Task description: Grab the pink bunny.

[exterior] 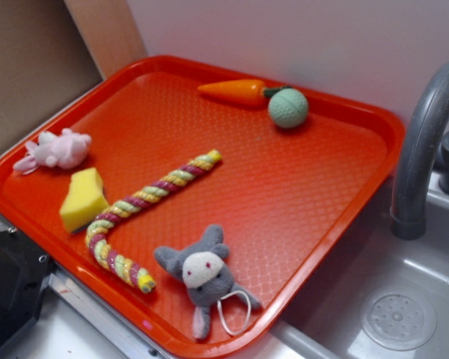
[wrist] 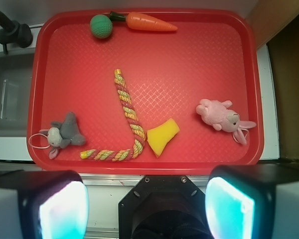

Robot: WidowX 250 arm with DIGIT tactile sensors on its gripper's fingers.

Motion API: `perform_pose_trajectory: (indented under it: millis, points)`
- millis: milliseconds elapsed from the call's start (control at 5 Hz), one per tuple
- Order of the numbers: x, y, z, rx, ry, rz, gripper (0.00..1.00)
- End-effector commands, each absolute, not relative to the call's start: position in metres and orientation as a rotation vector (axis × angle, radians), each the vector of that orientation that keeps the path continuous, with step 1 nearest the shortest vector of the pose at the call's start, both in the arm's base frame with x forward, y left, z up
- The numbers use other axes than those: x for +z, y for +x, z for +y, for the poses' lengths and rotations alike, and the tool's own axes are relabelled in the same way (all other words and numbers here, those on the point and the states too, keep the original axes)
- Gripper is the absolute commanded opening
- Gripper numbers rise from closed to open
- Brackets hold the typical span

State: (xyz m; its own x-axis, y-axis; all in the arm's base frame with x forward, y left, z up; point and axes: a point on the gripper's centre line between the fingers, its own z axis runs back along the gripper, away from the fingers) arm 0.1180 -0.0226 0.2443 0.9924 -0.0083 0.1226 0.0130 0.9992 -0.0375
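The gripper should next grab the bunny by its body [exterior: 69, 150], so that it can pick the pink bunny out of the red tray [exterior: 299, 194].
The pink bunny [exterior: 56, 149] lies on its side at the left edge of the red tray [exterior: 299, 194]. In the wrist view the pink bunny [wrist: 222, 115] is at the tray's right side, ears toward the right rim. My gripper [wrist: 147, 201] is open and empty, high above the tray's near edge [wrist: 144, 167], with its two fingers wide apart at the bottom of the wrist view. The gripper does not show in the exterior view. The bunny is far from the fingers, up and to the right.
On the tray: a yellow sponge [wrist: 162, 135] beside the bunny, a striped rope [wrist: 124, 124], a grey plush animal [wrist: 62, 133], a carrot [wrist: 149, 22] and a green ball [wrist: 101, 26]. A sink with a grey faucet [exterior: 423, 142] lies beside the tray.
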Motion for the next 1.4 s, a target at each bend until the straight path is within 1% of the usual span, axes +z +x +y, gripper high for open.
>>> perform_pose_trajectory:
  millis: [0, 200, 400, 600, 800, 1000, 1200]
  points:
    - [0.244, 0.118, -0.023, -0.011, -0.038, -0.123, 1.00]
    - [0.237, 0.141, -0.014, 0.236, -0.044, -0.247, 1.00]
    - [0.223, 0.154, -0.003, 0.484, -0.022, -0.305, 1.00]
    - [0.198, 0.170, 0.018, 0.730, 0.028, -0.311, 1.00]
    - [0.156, 0.189, 0.048, 0.968, 0.129, -0.367, 1.00]
    - [0.114, 0.196, 0.079, 1.209, 0.206, -0.349, 1.00]
    - [0.077, 0.183, 0.101, 1.462, 0.211, -0.251, 1.00]
